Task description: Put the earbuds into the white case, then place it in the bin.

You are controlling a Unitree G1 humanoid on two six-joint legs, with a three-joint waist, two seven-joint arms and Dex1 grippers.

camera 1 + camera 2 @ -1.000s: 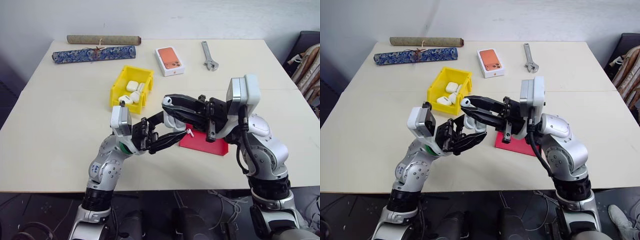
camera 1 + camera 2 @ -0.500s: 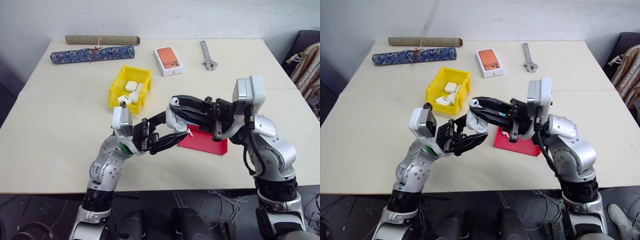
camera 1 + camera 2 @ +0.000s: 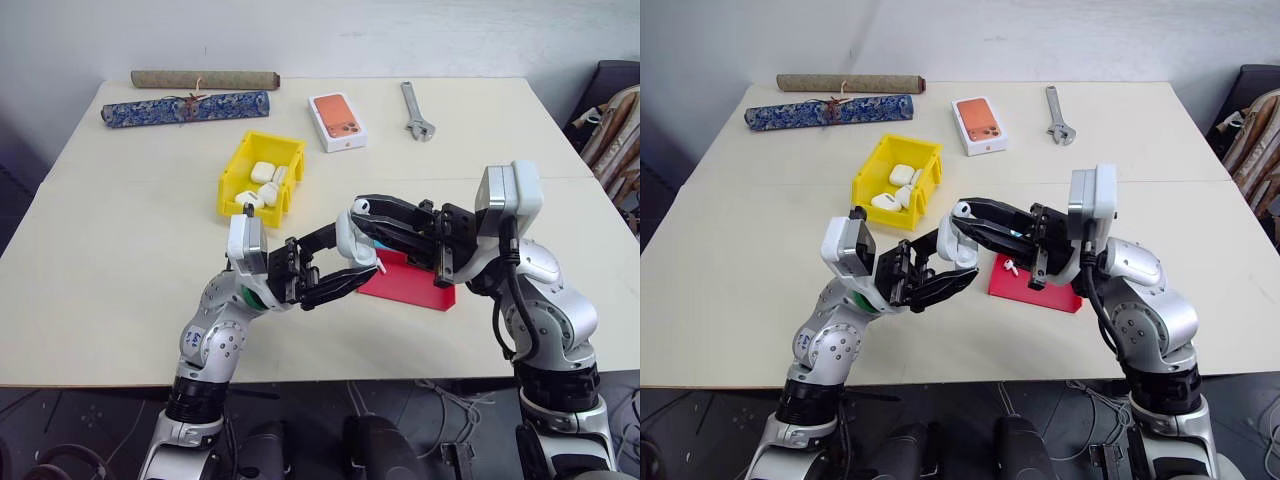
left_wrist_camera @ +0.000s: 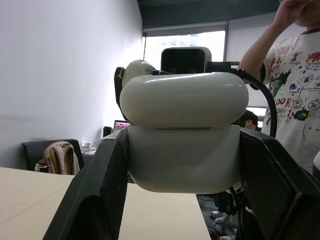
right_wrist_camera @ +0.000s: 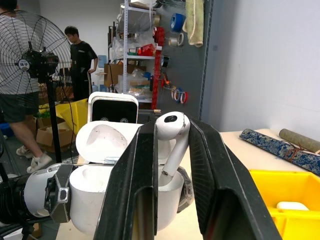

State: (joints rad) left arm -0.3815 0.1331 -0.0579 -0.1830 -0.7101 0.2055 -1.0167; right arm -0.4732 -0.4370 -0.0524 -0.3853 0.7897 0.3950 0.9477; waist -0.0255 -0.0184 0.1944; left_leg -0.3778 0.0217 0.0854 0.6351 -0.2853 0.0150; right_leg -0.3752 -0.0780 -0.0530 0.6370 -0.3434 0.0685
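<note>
My right gripper is ready to release: the earbud's stem [image 5: 175,159] points down inside the open case body's rim in the right wrist view, so it would rest there.
My left gripper [image 3: 352,262] is shut on the white case [image 3: 351,238] and holds it up above the table's front part. The case's lid [image 5: 102,142] stands flipped open. My right gripper [image 3: 363,209] comes in from the right and is shut on one of the earbuds [image 5: 171,131]. That earbud's stem points down into the open case body [image 5: 95,197]. A second earbud [image 3: 1010,266] lies on the red tray [image 3: 420,288], just below both grippers. The yellow bin [image 3: 232,175] sits farther back and to the left, with several white cases inside.
A white box with an orange picture [image 3: 337,121], a wrench [image 3: 419,112], a blue patterned roll [image 3: 187,107] and a brown roll [image 3: 205,78] lie along the far side of the table. A person [image 4: 295,75] stands past the table, and a fan [image 5: 35,55] stands in the room.
My right arm has drawn slightly to the right with the earbud in its fingers. The left gripper has kept still with the case.
</note>
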